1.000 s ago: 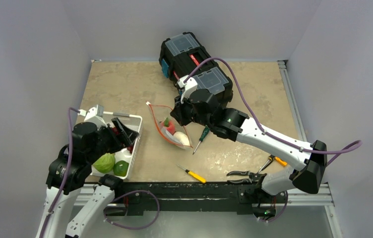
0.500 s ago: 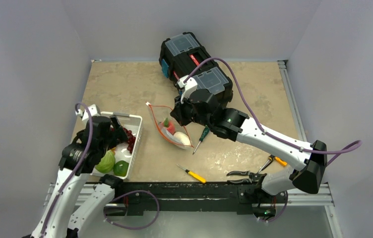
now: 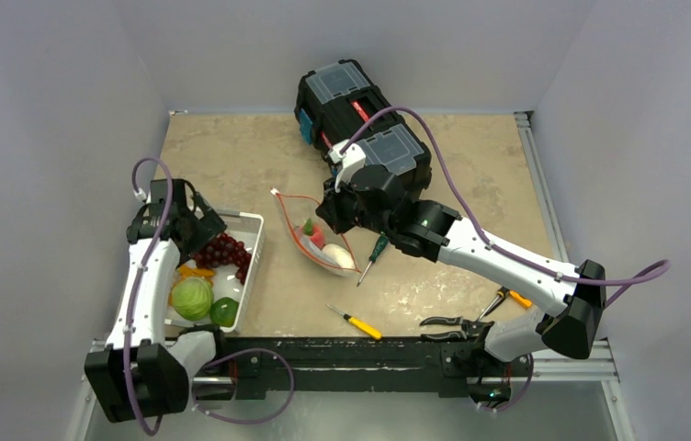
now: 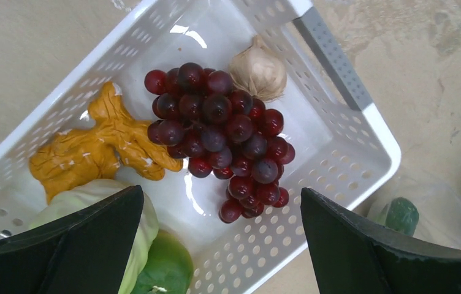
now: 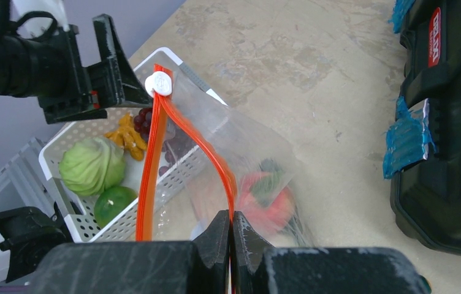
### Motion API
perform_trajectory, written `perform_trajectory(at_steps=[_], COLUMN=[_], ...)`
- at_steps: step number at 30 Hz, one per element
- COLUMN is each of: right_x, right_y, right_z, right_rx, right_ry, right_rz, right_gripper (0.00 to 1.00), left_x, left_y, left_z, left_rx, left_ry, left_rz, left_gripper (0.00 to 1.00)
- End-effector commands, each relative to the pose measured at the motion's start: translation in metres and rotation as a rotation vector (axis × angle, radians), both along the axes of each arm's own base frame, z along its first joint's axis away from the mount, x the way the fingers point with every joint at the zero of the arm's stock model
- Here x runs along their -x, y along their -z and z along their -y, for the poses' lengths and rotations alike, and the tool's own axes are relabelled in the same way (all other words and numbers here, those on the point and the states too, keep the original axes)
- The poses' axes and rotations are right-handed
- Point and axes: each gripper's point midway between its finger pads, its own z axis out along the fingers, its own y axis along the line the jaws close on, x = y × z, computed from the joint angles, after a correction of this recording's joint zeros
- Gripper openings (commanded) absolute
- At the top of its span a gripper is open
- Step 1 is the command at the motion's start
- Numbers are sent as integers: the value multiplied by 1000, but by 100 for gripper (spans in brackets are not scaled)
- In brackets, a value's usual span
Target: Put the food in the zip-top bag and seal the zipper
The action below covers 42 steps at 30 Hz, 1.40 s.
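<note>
I need to grab the purple grapes [image 4: 222, 135] by one side of the bunch next with my left gripper. The rest then stays free to go into the bag first.
The zip-top bag [image 5: 246, 153] lies between the white basket and the toolbox, its mouth held up. My right gripper [image 5: 231, 217] is shut on the orange-red zipper [image 5: 154, 159], whose white tab [image 5: 159, 84] sits at the far end. Inside the bag are a pink peach [image 5: 268, 196] and a white radish [image 3: 342, 257]. My left gripper [image 4: 220, 193] hangs open and empty over the basket [image 4: 350, 92], just above the purple grapes [image 4: 222, 135]. The pale green cabbage [image 4: 90, 196] and the green round fruit [image 4: 167, 269] lie at the basket's near end.
A garlic bulb [image 4: 259, 70] and a yellow knobbly root [image 4: 93, 150] also lie in the basket. A black toolbox [image 3: 360, 110] stands behind the right arm. Two screwdrivers [image 3: 356, 322] [image 3: 374, 250] and pliers [image 3: 457, 322] lie near the front edge.
My left arm has come down over the basket's far end, and its jaws have opened wide. The grapes now show. The right arm and bag have not moved.
</note>
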Motion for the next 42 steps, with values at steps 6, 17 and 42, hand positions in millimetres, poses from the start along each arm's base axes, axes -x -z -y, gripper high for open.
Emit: perform_trajectory(at_steps=[6, 17, 42], right_x=[-4, -3, -2], right_y=[-29, -32, -42], right_z=[-11, -20, -19], right_rx=[-61, -82, -88], right_ry=[-7, -30, -32], right_rz=[39, 37, 46], right_gripper=[0, 0, 0], left_x=[-17, -12, -12], left_y=[38, 80, 104], left_z=[3, 1, 16], left_rx=[249, 320, 429], left_ry=[-70, -110, -34], left_rz=[-67, -224, -300], left_gripper=[100, 100, 52])
